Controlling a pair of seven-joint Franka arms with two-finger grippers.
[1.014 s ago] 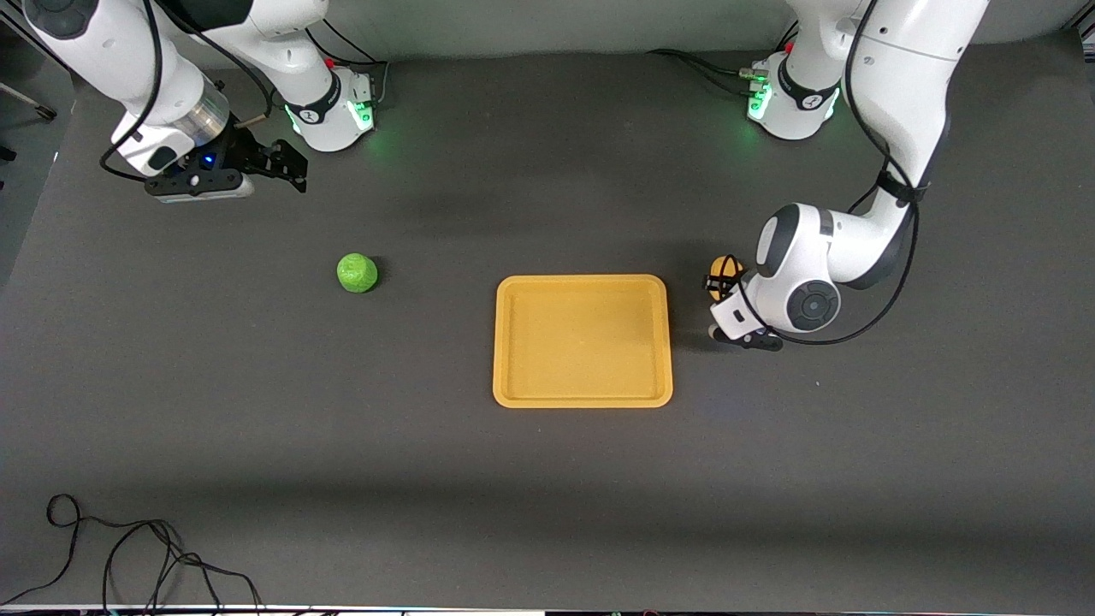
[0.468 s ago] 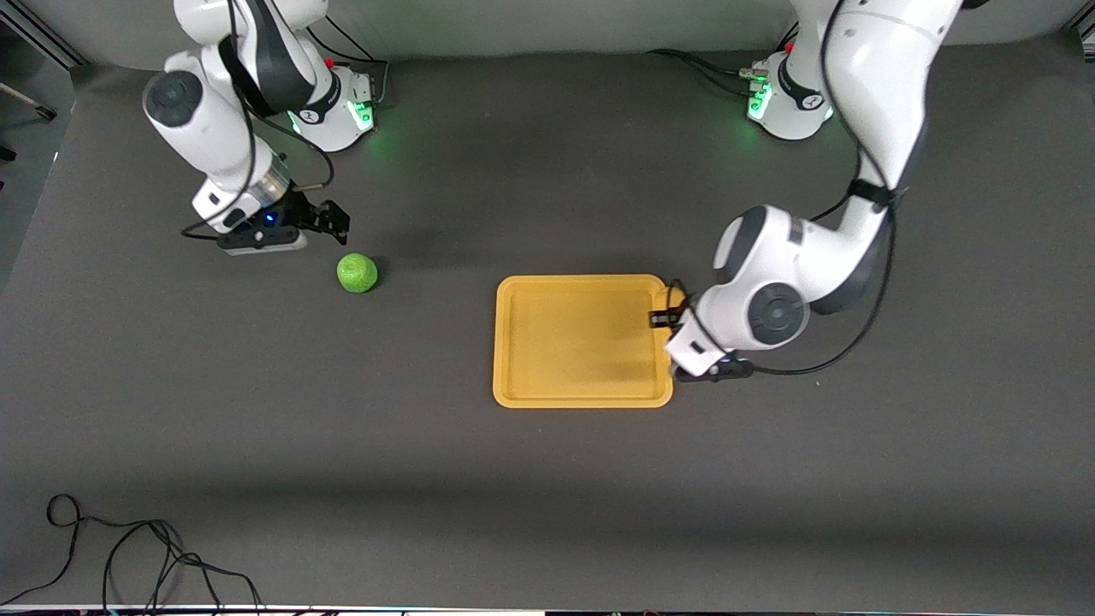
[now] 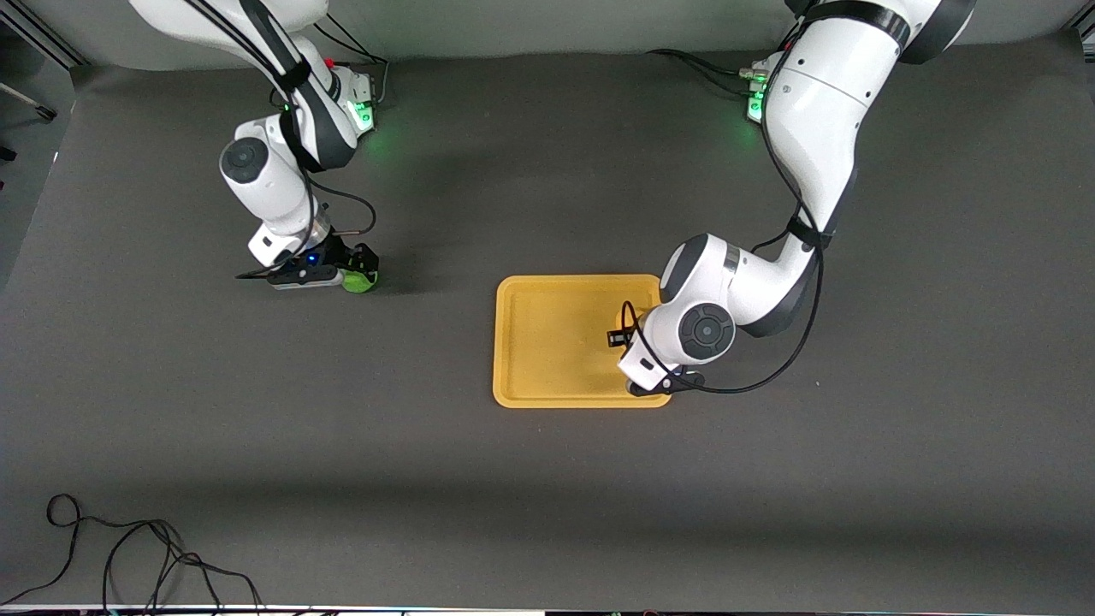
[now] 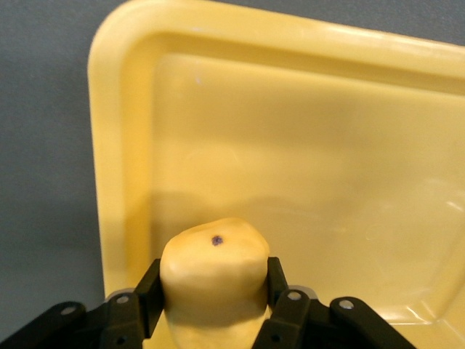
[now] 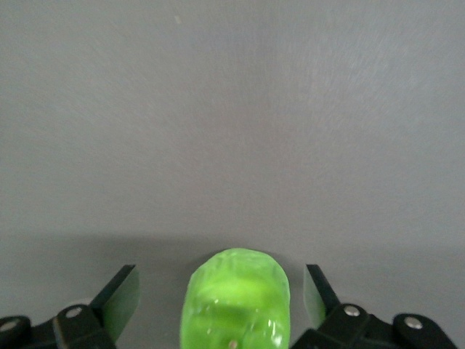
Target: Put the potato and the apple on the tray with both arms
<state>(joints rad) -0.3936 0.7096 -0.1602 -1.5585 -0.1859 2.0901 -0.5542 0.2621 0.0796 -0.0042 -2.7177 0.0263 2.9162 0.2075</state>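
Note:
I should next use my right gripper to grab the rounded sides of the green vegetable (image 3: pixel 364 281), so that I can put it on the tray (image 3: pixel 547 342).
The yellow-orange tray (image 3: pixel 547 342) lies in the middle of the table. My left gripper (image 3: pixel 622 335) is over the tray's end toward the left arm, shut on the yellow-tan potato (image 4: pixel 213 280); the wrist hides the potato in the front view. The tray's floor and rim (image 4: pixel 116 167) show in the left wrist view. My right gripper (image 3: pixel 355 272) is low at the green vegetable (image 3: pixel 364 281), toward the right arm's end of the table. In the right wrist view the green vegetable sits between the open fingers (image 5: pixel 118 298) with gaps on both sides.
A loose black cable (image 3: pixel 128 556) lies on the dark mat at the table's edge nearest the front camera, toward the right arm's end. Both green-lit bases (image 3: pixel 342 107) stand along the edge farthest from the camera.
My left gripper carried the potato from beside the tray to over the tray. My right gripper came down from near its base to the green vegetable, and its open fingers now straddle it.

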